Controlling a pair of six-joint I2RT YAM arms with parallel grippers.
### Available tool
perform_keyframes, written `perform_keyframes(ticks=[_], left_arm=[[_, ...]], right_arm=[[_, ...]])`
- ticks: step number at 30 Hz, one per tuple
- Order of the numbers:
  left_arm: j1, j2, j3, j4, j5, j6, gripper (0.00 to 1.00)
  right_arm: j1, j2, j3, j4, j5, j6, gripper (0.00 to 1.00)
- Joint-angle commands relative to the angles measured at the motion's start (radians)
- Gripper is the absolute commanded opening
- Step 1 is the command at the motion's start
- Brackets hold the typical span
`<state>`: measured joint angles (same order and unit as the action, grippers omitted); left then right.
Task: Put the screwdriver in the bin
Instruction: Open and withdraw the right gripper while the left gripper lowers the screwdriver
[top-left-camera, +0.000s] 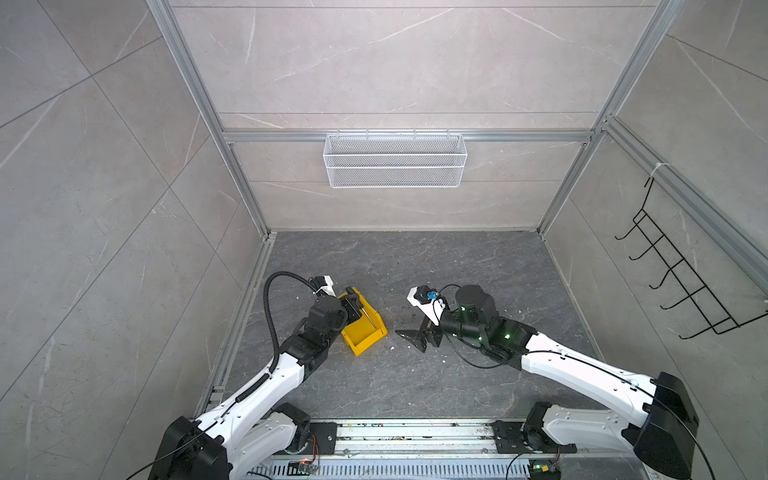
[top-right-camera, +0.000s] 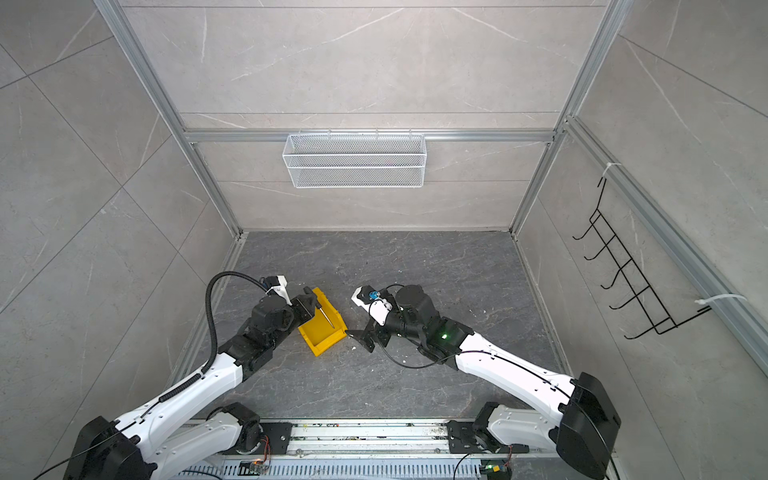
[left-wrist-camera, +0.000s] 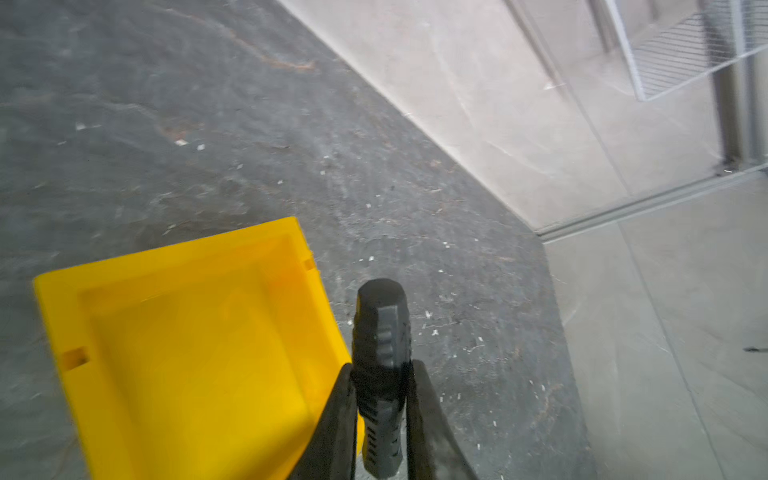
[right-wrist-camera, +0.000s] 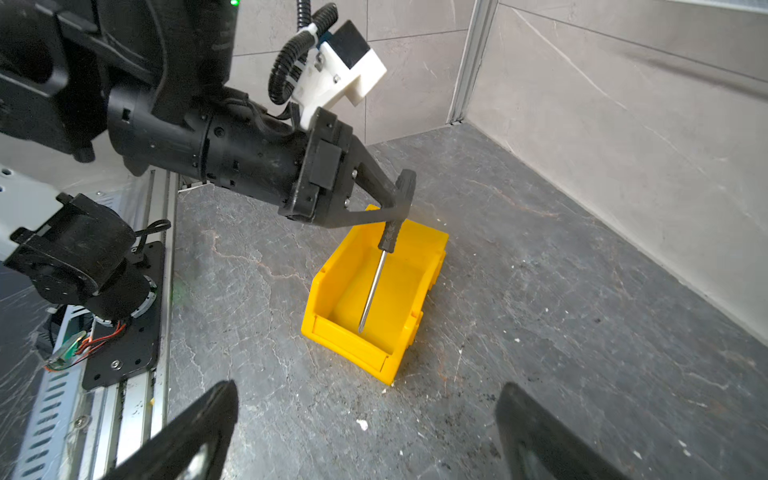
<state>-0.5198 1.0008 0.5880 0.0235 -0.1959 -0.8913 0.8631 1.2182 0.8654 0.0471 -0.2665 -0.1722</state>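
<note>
The handle's end (left-wrist-camera: 381, 299) sticks out past the yellow rim (left-wrist-camera: 317, 281), so my left gripper should hold on to the screwdriver and lower it about 10 cm into the bin first, then let go.
My left gripper (right-wrist-camera: 401, 195) is shut on the black ribbed handle of the screwdriver (right-wrist-camera: 390, 237), holding it over the yellow bin (right-wrist-camera: 349, 345). The silver shaft slants down inside the bin towards its low front lip; whether the tip touches the bin floor I cannot tell. The left wrist view shows the handle of the screwdriver (left-wrist-camera: 382, 332) clamped between both fingers, with the bin (left-wrist-camera: 124, 270) beside it. In both top views the screwdriver (top-left-camera: 370, 318) (top-right-camera: 326, 318) hangs over the bin (top-left-camera: 365, 338) (top-right-camera: 322, 338). My right gripper (top-left-camera: 415, 332) (right-wrist-camera: 368, 401) stands open and empty, right of the bin, above the floor.
A white wire mesh basket (top-left-camera: 395, 160) hangs on the back wall. On the right wall there is a black wire hook rack (top-left-camera: 681, 282). The arms' metal base rail (top-left-camera: 415, 434) runs along the front edge. Small white crumbs lie scattered on the dark stone floor (top-left-camera: 415, 257).
</note>
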Motion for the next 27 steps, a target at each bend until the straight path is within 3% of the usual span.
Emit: perform_keyframes(ticks=[1,5,16,27], left_arm=[[0.005,0.003,0.091,-0.267,-0.124,-0.090,0.00],[0.006,0.078,0.174,-0.400,-0.169,-0.133,0.00],[0.005,0.275,0.307,-0.501,-0.189,-0.195,0.00],[0.005,0.374,0.317,-0.466,-0.162,-0.224,0.00]], right_arm=[[0.036,0.033,-0.005,0.078,0.058,-0.048,0.99],[0.060,0.068,0.018,0.080,0.058,-0.063,0.99],[0.085,0.048,-0.003,0.055,0.094,-0.058,0.99],[0.086,0.033,-0.013,0.037,0.113,-0.075,0.99]])
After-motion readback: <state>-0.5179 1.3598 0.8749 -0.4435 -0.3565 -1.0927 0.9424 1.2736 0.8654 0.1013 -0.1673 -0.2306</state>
